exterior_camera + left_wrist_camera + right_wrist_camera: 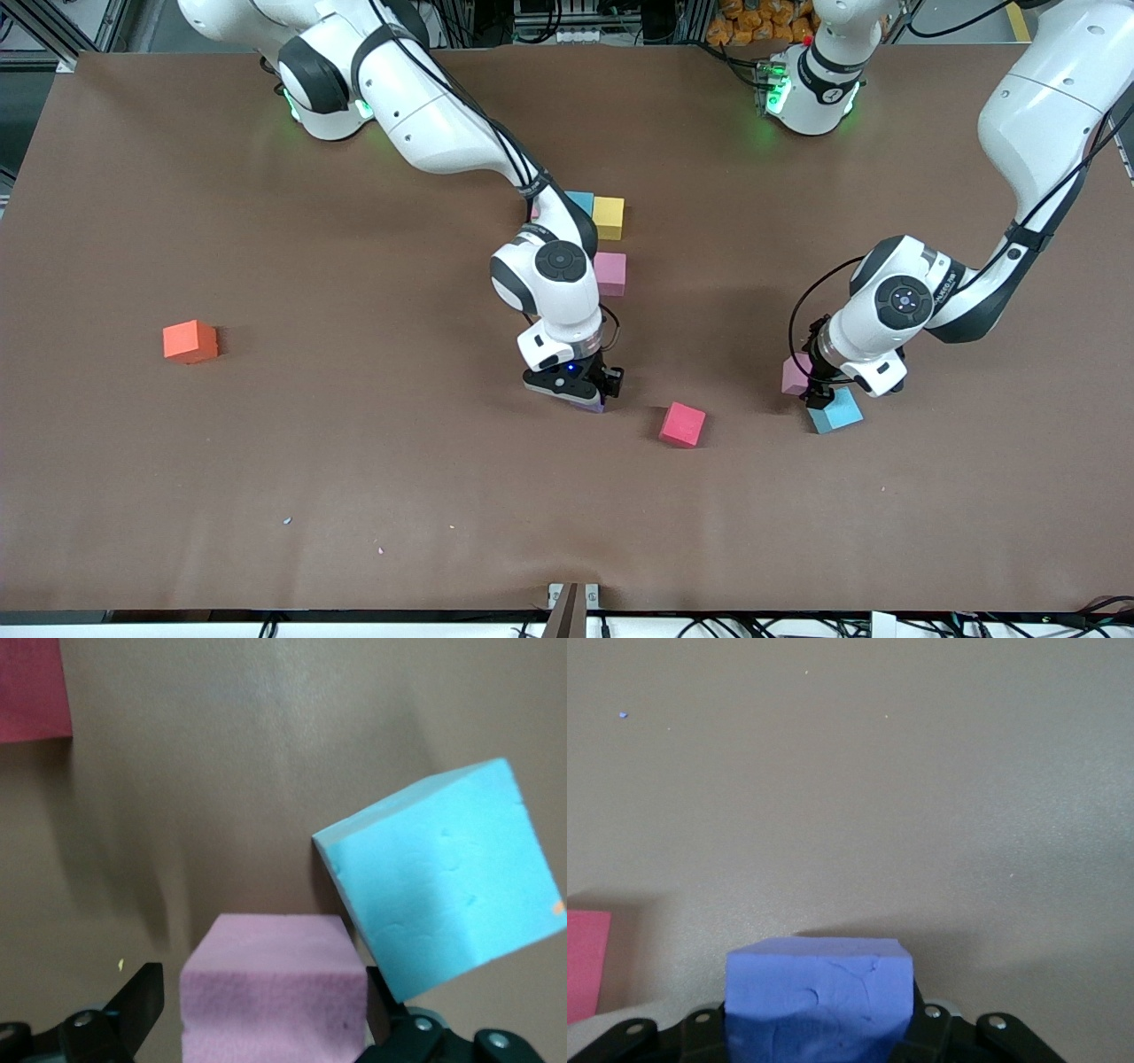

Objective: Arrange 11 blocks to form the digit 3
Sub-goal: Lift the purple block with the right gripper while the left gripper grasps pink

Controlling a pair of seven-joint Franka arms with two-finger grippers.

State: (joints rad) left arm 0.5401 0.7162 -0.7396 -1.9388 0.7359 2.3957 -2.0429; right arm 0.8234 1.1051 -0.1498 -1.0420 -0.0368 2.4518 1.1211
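Observation:
The fingertips stand on either side of the pink block, one next to the teal-blue block (836, 413) (443, 886), so it is time to close my left gripper on the pink block.
My right gripper (586, 397) is down at the table's middle, shut on a purple block (818, 988) that fills the space between its jaws. Only a sliver of that block (593, 408) shows under the hand in the front view. My left gripper (817, 390) is open and low around a pink block (275, 979), with a gap at one finger (142, 1001). A teal-blue block (835, 410) lies tilted right beside the pink one (794, 374), corner close to it. A red block (682, 424) lies on the table between the two hands.
A teal-blue block (580, 201), a yellow block (609, 217) and a pink block (609, 273) sit together near the right arm's forearm, farther from the front camera. An orange block (190, 341) lies alone toward the right arm's end of the brown table (354, 496).

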